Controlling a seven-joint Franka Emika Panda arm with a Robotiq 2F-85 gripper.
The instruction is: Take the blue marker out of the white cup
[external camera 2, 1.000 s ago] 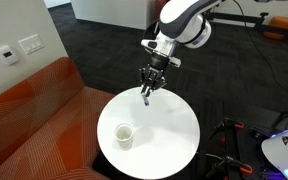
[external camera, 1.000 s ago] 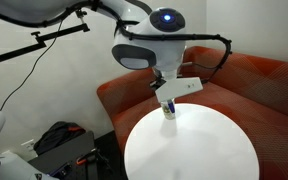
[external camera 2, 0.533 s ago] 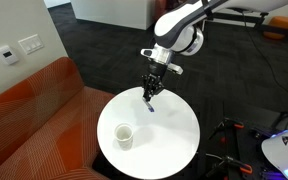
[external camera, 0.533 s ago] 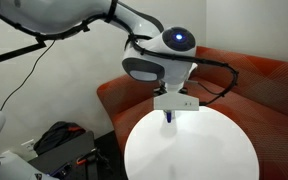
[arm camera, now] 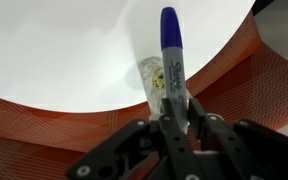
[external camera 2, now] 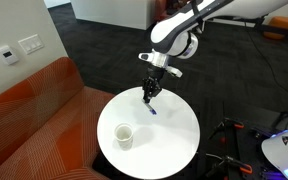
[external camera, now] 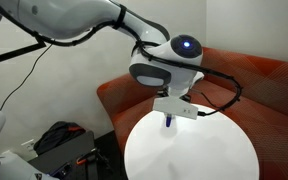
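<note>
The blue marker's cap [external camera: 168,121] [arm camera: 171,29] is hanging well above the tabletop, so it's too early to let go. My gripper should lower the marker about 16 cm before it lets go.
The blue marker [arm camera: 170,48] is a slim stick with a blue cap and a printed label. It is clamped between my gripper's [arm camera: 174,108] fingers and points down at the round white table [arm camera: 64,50]. In both exterior views the gripper [external camera 2: 151,92] [external camera: 170,110] holds the marker [external camera 2: 152,107] [external camera: 169,122] well above the table. The white cup [external camera 2: 124,135] stands upright on the table, well apart from the gripper, with nothing showing in it. The cup shows partly behind the marker in the wrist view.
An orange-red sofa [external camera 2: 34,110] [external camera: 264,85] curves round one side of the table [external camera 2: 174,140]. Black gear lies on the floor [external camera: 64,145] beside the table. A dark carpeted floor [external camera 2: 94,40] lies beyond.
My gripper has moved with the marker a little further over the table, away from the cup, and sunk slightly. The cup has not moved.
</note>
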